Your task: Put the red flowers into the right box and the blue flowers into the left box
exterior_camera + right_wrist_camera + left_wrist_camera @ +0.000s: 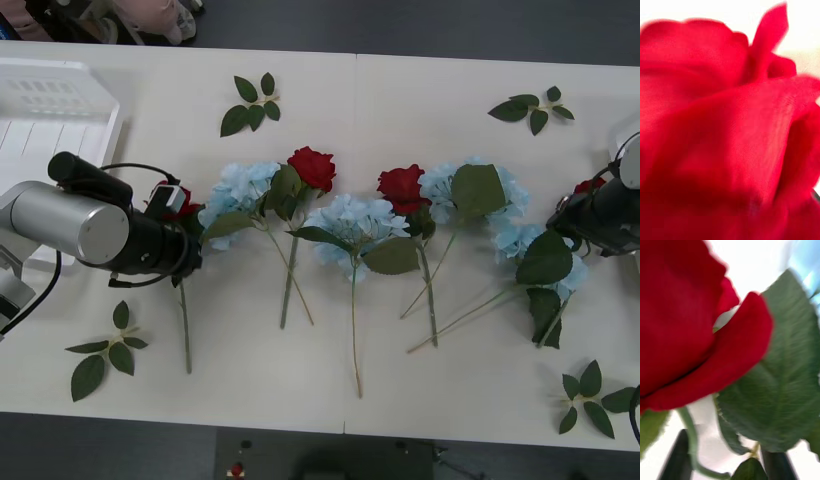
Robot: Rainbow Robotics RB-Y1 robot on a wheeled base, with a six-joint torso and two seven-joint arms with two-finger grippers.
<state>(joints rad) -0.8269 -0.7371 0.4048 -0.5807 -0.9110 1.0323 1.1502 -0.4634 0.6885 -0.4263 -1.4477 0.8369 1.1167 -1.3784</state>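
The left gripper should take the rose by its thin stem next, because the rose's soft petals would crush.
Red flowers (312, 167) and blue flowers (352, 222) lie in a row across the white table. My left gripper (185, 235) is at the leftmost red rose (178, 203). In the left wrist view that bloom (681, 322) and a large leaf (778, 382) loom close, and its thin stem (688, 427) runs between my black fingers (677, 455), which stand apart; the left gripper (726, 465) is open. My right gripper (590, 215) is at the rightmost red rose (590, 185), whose petals (726, 131) hide the fingers. The left box (50, 110) sits at the back left. The right box (630, 128) shows as a thin rim at the right edge.
Loose leaf sprigs lie at the back centre (252, 105), back right (530, 108), front left (105, 350) and front right (590, 395). The table's front edge (300, 425) runs close below the flower stems.
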